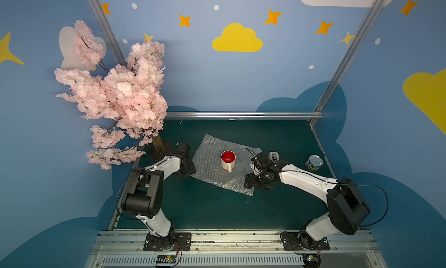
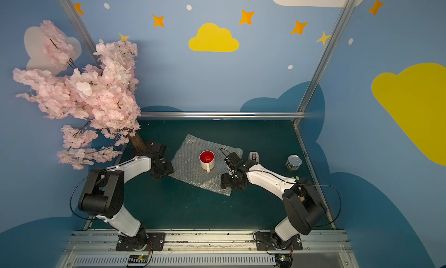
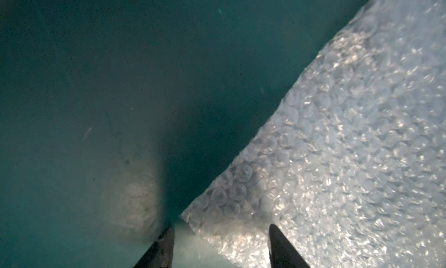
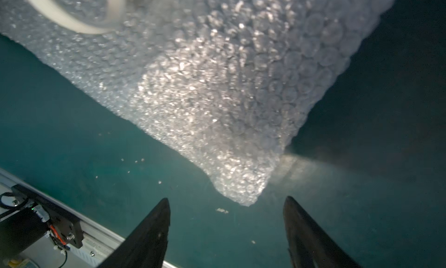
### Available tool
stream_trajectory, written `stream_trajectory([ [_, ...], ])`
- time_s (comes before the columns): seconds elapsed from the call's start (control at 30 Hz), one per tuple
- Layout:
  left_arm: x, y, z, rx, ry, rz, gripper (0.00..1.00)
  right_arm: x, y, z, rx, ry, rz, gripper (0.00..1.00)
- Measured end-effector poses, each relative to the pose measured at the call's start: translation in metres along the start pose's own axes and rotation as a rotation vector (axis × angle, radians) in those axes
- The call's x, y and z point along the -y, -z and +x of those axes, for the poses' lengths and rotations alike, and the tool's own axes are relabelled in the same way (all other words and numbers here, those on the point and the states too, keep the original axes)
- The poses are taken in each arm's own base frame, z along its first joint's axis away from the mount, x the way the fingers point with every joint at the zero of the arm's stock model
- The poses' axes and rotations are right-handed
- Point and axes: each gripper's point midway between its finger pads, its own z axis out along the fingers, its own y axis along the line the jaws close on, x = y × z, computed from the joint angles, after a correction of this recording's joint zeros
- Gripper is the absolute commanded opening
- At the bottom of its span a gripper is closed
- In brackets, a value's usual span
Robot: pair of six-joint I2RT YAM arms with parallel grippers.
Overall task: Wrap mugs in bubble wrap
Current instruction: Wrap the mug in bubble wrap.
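The near corner of the bubble wrap (image 1: 210,167) has to be folded over the mug, so the robot's right gripper needs to grab the wrap by the tip of that corner next.
The mug (image 1: 228,159) (image 2: 207,159), white outside and red inside, stands upright in the middle of the bubble wrap (image 1: 210,167) (image 2: 188,166), handle toward the front. The sheet lies flat on the green table. My left gripper (image 1: 185,174) (image 3: 220,227) is low at the sheet's left corner, jaws apart, with that corner of the bubble wrap (image 3: 337,134) lying between the fingers. My right gripper (image 1: 248,182) (image 4: 226,199) stands open just off the near right corner of the bubble wrap (image 4: 205,85), nothing between its fingers. The mug's handle (image 4: 67,20) shows in the right wrist view.
A beige tape dispenser (image 1: 273,155) sits just behind my right wrist. A silver tin can (image 1: 314,162) stands at the right. A pink blossom tree (image 1: 115,98) overhangs the table's left side, its trunk (image 1: 159,146) behind my left gripper. A metal rail (image 1: 217,237) runs along the front.
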Motion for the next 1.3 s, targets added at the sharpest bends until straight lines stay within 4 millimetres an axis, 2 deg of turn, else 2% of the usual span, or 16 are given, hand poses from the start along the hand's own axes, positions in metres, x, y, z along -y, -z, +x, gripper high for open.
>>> stream_trajectory([
  [0.13,0.002,-0.001,-0.003,0.004,0.0,0.003,0.62,0.012,-0.007,0.004,-0.035,-0.053,-0.022,0.72],
  [0.43,0.002,-0.001,-0.003,0.003,-0.001,0.002,0.64,-0.001,-0.029,0.014,-0.138,-0.059,-0.118,0.64],
  [0.5,0.002,-0.001,-0.003,0.002,-0.001,0.002,0.65,-0.004,-0.03,0.014,-0.146,-0.058,-0.136,0.58],
  [0.53,0.002,-0.001,-0.003,0.002,-0.001,0.002,0.65,-0.004,-0.031,0.014,-0.149,-0.06,-0.142,0.52],
  [0.67,0.001,0.0,-0.002,-0.001,-0.002,-0.002,0.66,-0.005,-0.037,0.015,-0.161,-0.065,-0.158,0.13],
  [0.77,-0.001,0.001,0.0,-0.007,-0.004,-0.013,0.69,-0.001,-0.039,0.019,-0.17,-0.075,-0.151,0.0],
  [0.9,-0.004,0.007,0.0,-0.002,-0.007,-0.022,0.72,0.002,-0.033,0.021,-0.16,-0.08,-0.151,0.0],
  [1.13,0.001,0.03,-0.003,0.044,-0.02,0.01,0.75,0.002,-0.009,0.024,-0.123,-0.077,-0.168,0.0],
  [1.3,-0.002,0.033,0.017,0.027,-0.023,0.024,0.75,0.005,0.003,0.035,-0.121,-0.08,-0.171,0.0],
])
